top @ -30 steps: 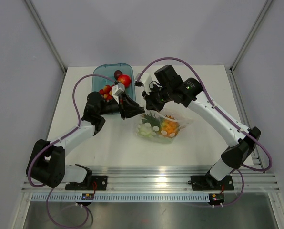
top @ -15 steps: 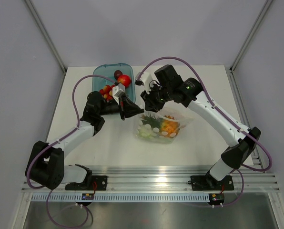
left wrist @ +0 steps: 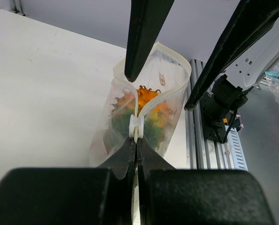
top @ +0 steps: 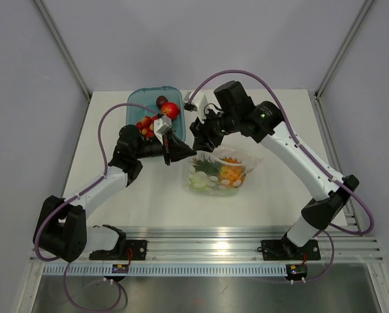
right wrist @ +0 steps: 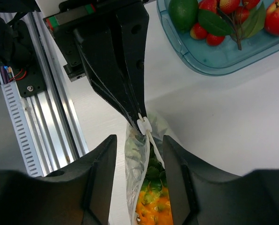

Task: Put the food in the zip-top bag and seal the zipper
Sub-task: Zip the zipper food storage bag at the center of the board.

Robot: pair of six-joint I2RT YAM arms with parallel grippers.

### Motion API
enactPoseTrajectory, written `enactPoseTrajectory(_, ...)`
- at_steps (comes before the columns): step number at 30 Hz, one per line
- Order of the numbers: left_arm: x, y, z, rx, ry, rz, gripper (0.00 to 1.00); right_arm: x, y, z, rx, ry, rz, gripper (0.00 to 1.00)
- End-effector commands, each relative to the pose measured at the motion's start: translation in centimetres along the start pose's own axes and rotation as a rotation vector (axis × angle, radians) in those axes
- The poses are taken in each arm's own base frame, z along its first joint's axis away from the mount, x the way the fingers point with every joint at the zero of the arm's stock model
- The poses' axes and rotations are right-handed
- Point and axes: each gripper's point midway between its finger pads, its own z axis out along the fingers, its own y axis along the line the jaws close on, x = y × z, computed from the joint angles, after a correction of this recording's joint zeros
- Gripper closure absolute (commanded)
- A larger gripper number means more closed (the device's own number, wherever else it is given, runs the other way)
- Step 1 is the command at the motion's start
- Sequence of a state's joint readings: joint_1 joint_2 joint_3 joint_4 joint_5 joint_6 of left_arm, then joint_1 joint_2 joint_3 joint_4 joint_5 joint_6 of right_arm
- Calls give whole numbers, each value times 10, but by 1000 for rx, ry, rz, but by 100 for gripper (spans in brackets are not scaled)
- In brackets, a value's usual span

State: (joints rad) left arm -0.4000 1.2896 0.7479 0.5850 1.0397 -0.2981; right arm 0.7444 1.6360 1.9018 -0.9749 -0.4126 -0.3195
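Note:
Next, my right gripper grabs the zipper's white slider, one finger on each side of the bag's opening, to seal the zipper.
The zip-top bag (top: 220, 173) lies mid-table with orange and green food (top: 230, 173) inside. My left gripper (left wrist: 136, 140) is shut on the bag's mouth edge, just behind the white slider (left wrist: 136, 126) of the zipper. Past the slider the bag's rim (left wrist: 170, 56) gapes open. My right gripper (right wrist: 139, 154) is open and straddles that mouth, one finger on each side, touching neither wall. From the right wrist view the slider (right wrist: 144, 125) sits at the tip of the left gripper (right wrist: 125, 70). More food, a red apple (top: 170, 109) and a green fruit (right wrist: 183, 11), lies in the tray.
The translucent blue tray (top: 142, 101) stands at the back left, close behind the left gripper. Aluminium rails (top: 207, 248) run along the near table edge. Grey walls enclose the table on three sides.
My right gripper has let go of the bag's mouth, opened and risen slightly toward the back. The left gripper has shut on the bag's edge by the slider.

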Motion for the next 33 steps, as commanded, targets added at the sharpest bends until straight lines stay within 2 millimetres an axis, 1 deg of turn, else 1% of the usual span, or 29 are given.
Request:
enactPoseTrajectory(1, -27, -10, -1, 12, -50, 123, 100, -7, 5, 1, -53, -11, -17, 48)
enactPoseTrajectory(3, -27, -11, -2, 9, -48, 131, 100, -5, 4, 1, -60, 6, -22, 45)
enactPoseTrajectory(5, -29, -13, -2, 18, -46, 151, 100, -3, 0, 4, -66, 20, -19, 43)
enactPoseTrajectory(6, -28, -13, -2, 21, -40, 151, 100, -2, -5, 4, -61, 20, -17, 42)
enactPoseTrajectory(8, -29, -15, -2, 34, -37, 171, 100, -3, -4, 4, -82, 11, -22, 40)
enactPoseTrajectory(14, -30, -15, -1, 49, -22, 176, 100, 2, -5, 11, -102, 36, -10, 45)
enactPoseTrajectory(20, -29, -15, -1, 49, -18, 177, 100, 4, -3, 16, -134, 44, -8, 45)
enactPoseTrajectory(26, -29, -15, -1, 53, -14, 177, 100, 0, 0, 19, -162, 37, -2, 55)
enactPoseTrajectory(30, -30, -14, -1, 48, -13, 181, 100, -1, 2, 18, -175, 32, -4, 64)
enactPoseTrajectory(31, -30, -14, -1, 46, -12, 178, 100, 0, 3, 18, -178, 37, -1, 69)
enactPoseTrajectory(33, -30, -13, 0, 46, -12, 178, 100, 1, 4, 19, -183, 41, 1, 73)
